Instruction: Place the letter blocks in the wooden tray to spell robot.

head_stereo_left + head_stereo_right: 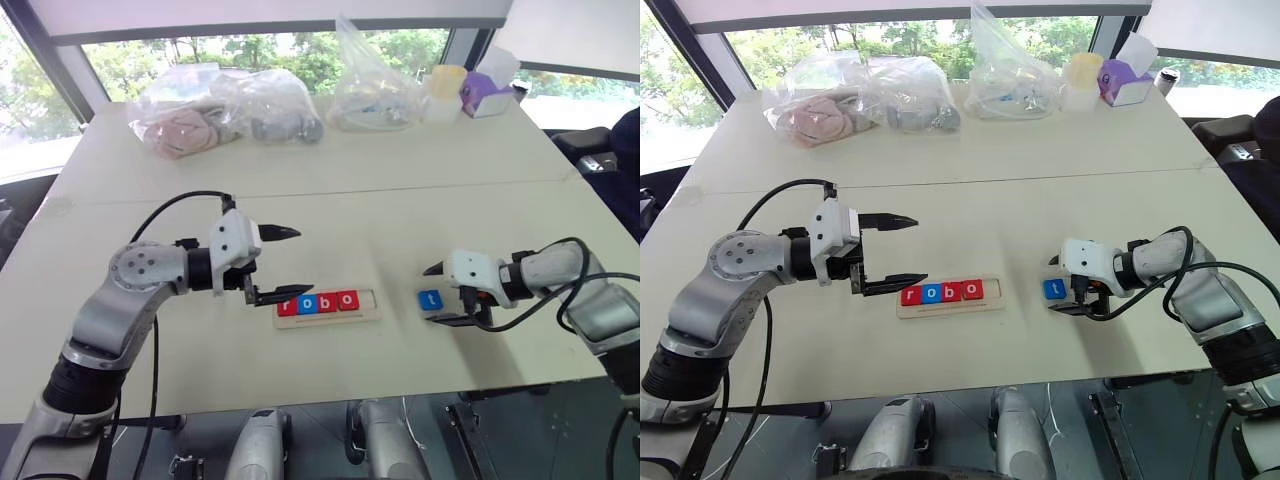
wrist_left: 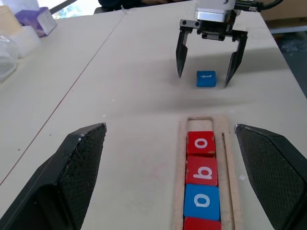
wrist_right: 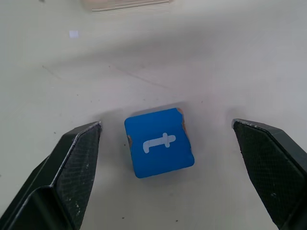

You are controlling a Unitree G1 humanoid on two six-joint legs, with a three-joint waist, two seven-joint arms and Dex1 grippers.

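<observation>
The robot's right hand should next pick up the blue t block (image 1: 430, 299) by its side edges, to finish spelling robot in the tray (image 1: 330, 318).
The wooden tray (image 1: 330, 318) lies near the table's front edge. It holds a red r (image 1: 287, 306), a blue o (image 1: 307, 304), a red b (image 1: 327, 302) and a red o (image 1: 347, 299), with its right end slot bare. The blue t block (image 1: 430, 299) lies flat on the table to the right of the tray. My right gripper (image 1: 437, 295) is open, pointing down, with one finger on each side of the t block (image 3: 159, 142) and a gap to each. My left gripper (image 1: 303, 262) hangs open and empty just left of the tray, above the table.
Clear plastic bags (image 1: 220, 110) with soft items sit along the table's far side, beside a yellow cup (image 1: 445, 92) and a purple tissue box (image 1: 485, 92). The table's front edge runs close below the tray.
</observation>
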